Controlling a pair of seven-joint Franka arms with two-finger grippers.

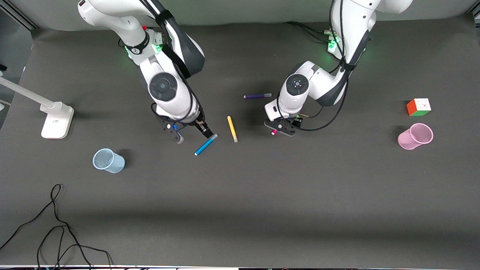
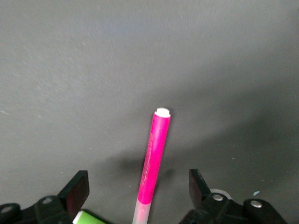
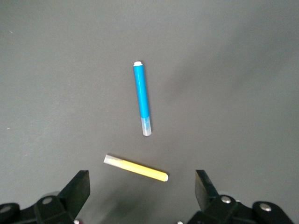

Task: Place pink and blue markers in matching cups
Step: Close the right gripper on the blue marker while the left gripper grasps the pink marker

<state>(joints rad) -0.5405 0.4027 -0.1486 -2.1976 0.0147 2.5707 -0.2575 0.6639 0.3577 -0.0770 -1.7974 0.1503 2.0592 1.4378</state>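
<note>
My left gripper will next grab the pink marker by its body (image 2: 153,158) to put it in the pink cup.
The pink marker (image 2: 154,163) lies on the dark table mat between the fingers of my left gripper (image 2: 138,187), which is open and not touching it. From the front only the marker's tip (image 1: 274,132) shows under the left gripper (image 1: 281,128). The blue marker (image 1: 205,145) lies flat, its pale cap well below my open right gripper (image 1: 195,137). In the right wrist view the blue marker (image 3: 142,98) lies apart from the right gripper (image 3: 141,186). The pale blue cup (image 1: 108,160) stands toward the right arm's end, the pink cup (image 1: 415,136) toward the left arm's end.
A yellow pen (image 1: 232,128) lies between the two grippers and a purple pen (image 1: 257,96) farther from the camera. A green pen's end (image 2: 86,218) shows by the left gripper's finger. A colour cube (image 1: 419,107) sits near the pink cup. A white lamp base (image 1: 56,120) and black cables (image 1: 56,225) are at the right arm's end.
</note>
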